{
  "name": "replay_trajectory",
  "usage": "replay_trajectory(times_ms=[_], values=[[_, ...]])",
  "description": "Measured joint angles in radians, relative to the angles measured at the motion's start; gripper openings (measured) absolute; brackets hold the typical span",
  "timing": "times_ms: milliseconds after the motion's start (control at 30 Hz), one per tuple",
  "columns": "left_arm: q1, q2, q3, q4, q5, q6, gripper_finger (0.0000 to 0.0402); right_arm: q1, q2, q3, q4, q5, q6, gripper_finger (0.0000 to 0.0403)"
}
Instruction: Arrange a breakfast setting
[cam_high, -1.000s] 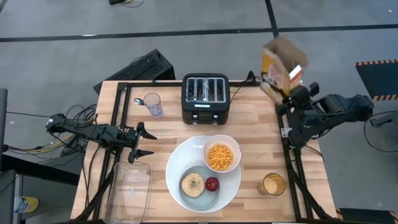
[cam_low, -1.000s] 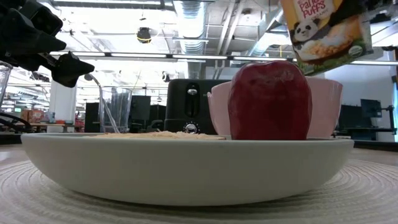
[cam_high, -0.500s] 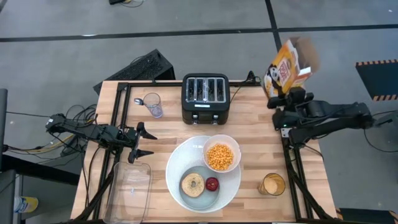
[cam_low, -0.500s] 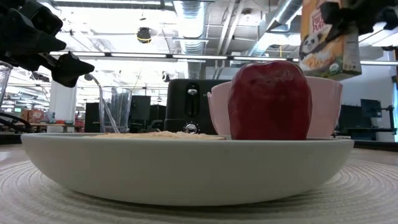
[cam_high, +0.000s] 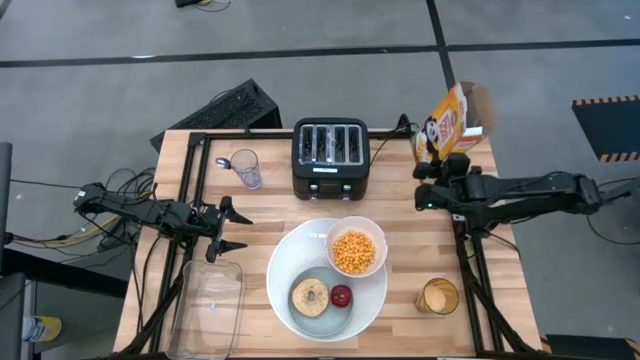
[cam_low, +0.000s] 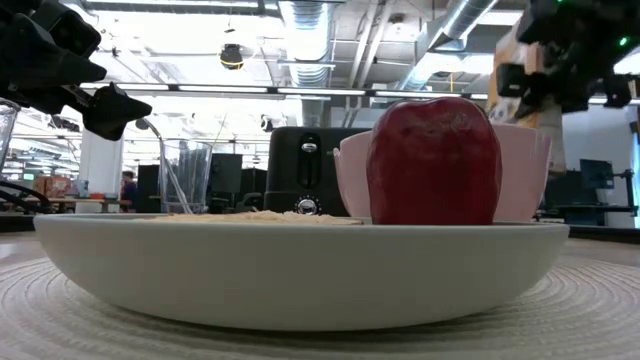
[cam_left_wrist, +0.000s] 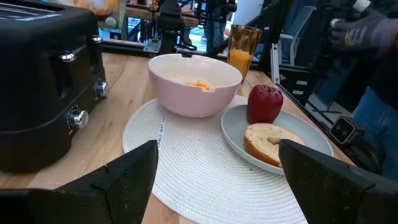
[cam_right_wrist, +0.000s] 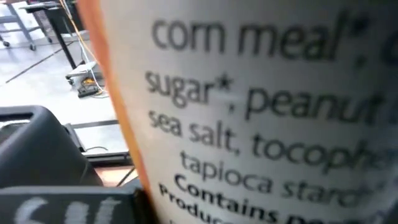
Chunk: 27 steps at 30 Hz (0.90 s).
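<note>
My right gripper keeps hold of the cereal box for now and should lower it about 6 cm before letting go, since the bottom of the box is tilted above the table and the box would tip if I opened now.
A pale blue plate (cam_high: 322, 296) lies on a round white mat (cam_high: 290, 262) at the table's near middle. On the plate are a toasted bagel half (cam_high: 310, 297) and a small red apple (cam_high: 341, 295). A small pink bowl (cam_high: 372, 235) of orange cereal balls (cam_high: 355, 252) stands on the mat's far side. A spoon (cam_high: 224, 162) leans in a clear glass (cam_high: 246, 168) at the far left. My right gripper (cam_high: 441, 168) is shut on a cereal box (cam_high: 452, 122) at the far right. My left gripper (cam_high: 228, 228) is open and empty left of the mat. My right gripper holds the cereal box by its lower part (cam_high: 443, 152), coming about level from the table's right side. The box's printed side panel (cam_right_wrist: 261, 106) fills the right wrist view and hides the fingers. The box is tilted; its bottom is above the table.
A black toaster (cam_high: 330, 157) stands at the far middle. A glass of orange juice (cam_high: 438, 297) stands near right. A clear container (cam_high: 208, 308) lies near left. A person's gloved hand (cam_left_wrist: 359, 32) shows beyond the table's near side.
My right gripper has gone down and toward the table's left with the cereal box. The box was tipped over high above the far right corner; it has been turned closer to upright and is now held lower, still above the table.
</note>
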Motion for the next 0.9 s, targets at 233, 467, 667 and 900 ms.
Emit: replay_trajectory(times_ms=[233, 467, 667, 900], values=[[0.000, 0.000, 0.000, 0.000, 0.000, 0.000, 0.0320, -0.042, 0.084, -0.081, 0.180, -0.016, -0.006, 0.0164], [0.000, 0.000, 0.000, 0.000, 0.000, 0.000, 0.0320, -0.084, 0.204, -0.083, 0.241, -0.059, -0.009, 0.0172], [0.000, 0.000, 0.000, 0.000, 0.000, 0.000, 0.0320, -0.092, 0.280, -0.083, 0.302, -0.059, -0.009, 0.0201], [0.000, 0.000, 0.000, 0.000, 0.000, 0.000, 0.0320, -0.099, 0.328, -0.082, 0.335, -0.053, -0.004, 0.0228]])
